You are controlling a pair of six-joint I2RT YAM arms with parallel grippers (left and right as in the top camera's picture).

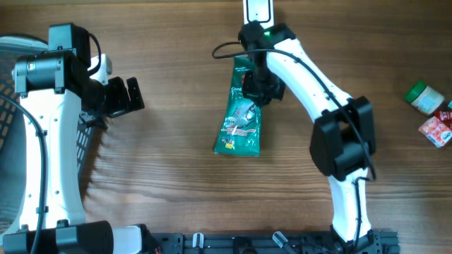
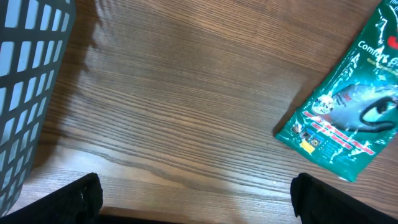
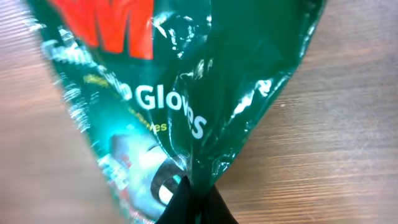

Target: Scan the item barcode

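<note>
My left gripper grips the pack by its red-lettered end point(image 1: 242, 70) next, which leaves the rest free for regrasping to scan the barcode.
The item is a green plastic pack of gloves point(image 1: 240, 123) held up by my right gripper over the middle of the table, its printed front up; no barcode shows on this face. My right gripper point(image 1: 256, 85) is shut on the pack's right edge, near its middle, and in the right wrist view the green film point(image 3: 186, 93) is pinched and bunched between the black fingertips point(image 3: 208, 208). In the left wrist view the pack's near end point(image 2: 345, 118) lies at the right. My left gripper point(image 1: 131, 95) hangs open over bare wood left of the pack, nothing between its fingers point(image 2: 84, 196).
A grey slatted basket point(image 1: 14, 127) stands at the table's left edge, also the basket wall point(image 2: 28, 74) in the left wrist view. At the far right lie a small green-capped container point(image 1: 422, 96) and a red-and-white packet point(image 1: 438, 128). A white device point(image 1: 257, 10) sits at the back centre.
</note>
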